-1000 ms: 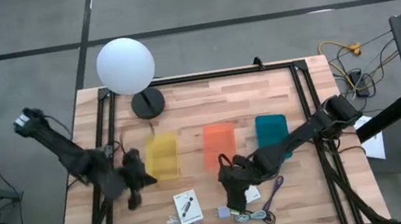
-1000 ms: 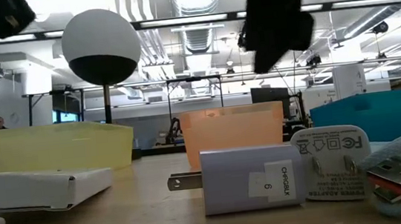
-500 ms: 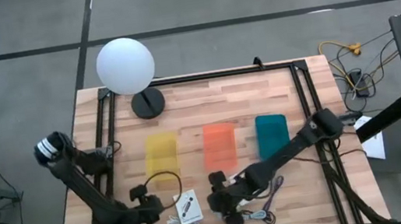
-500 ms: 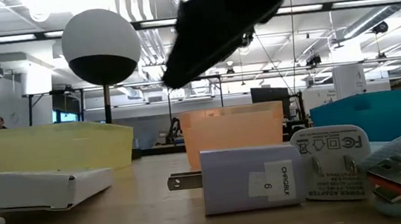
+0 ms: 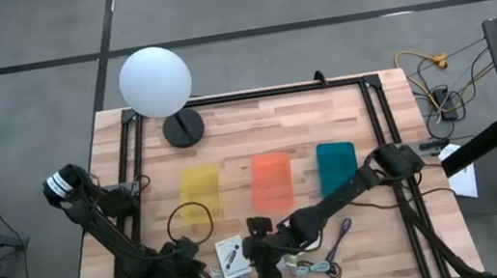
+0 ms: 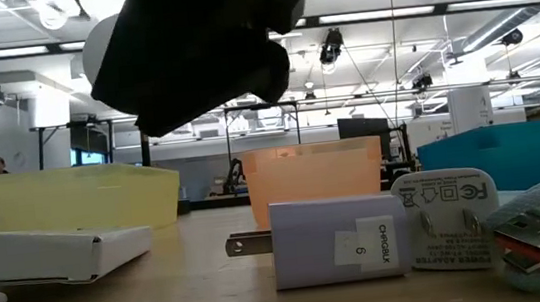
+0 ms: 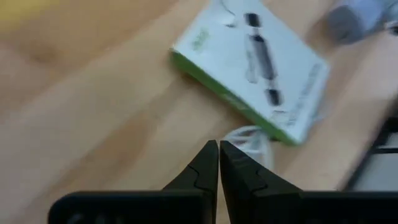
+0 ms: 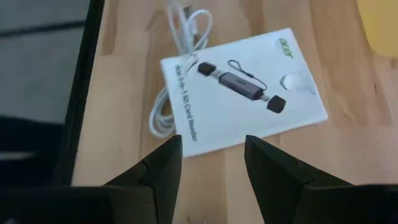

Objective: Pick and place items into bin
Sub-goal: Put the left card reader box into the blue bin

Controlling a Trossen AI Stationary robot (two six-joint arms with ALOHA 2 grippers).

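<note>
I should next use my right gripper to put the white card box in the teal bin. I need to grab the box by its edge beside the pictured stick's dark tip.
A white card box printed with a dark stick shape lies flat near the table's near edge, with a white coiled cable beside it. My right gripper hovers open just right of the card, above it. My left gripper is shut and low, just left of the card and close to the white cable. The purple cable and grey cable lie to the right. A grey charger cube and a white plug sit by the near edge.
Yellow bin, orange bin and teal bin stand in a row mid-table. A white globe lamp on a dark base stands at the far left. Dark frame rails run along both table sides.
My left gripper swung from beside the yellow bin toward the near edge and came down left of the card. My right gripper moved left and toward the near edge, from over the cubes and cables to the card's right side. The items stayed where they were.
</note>
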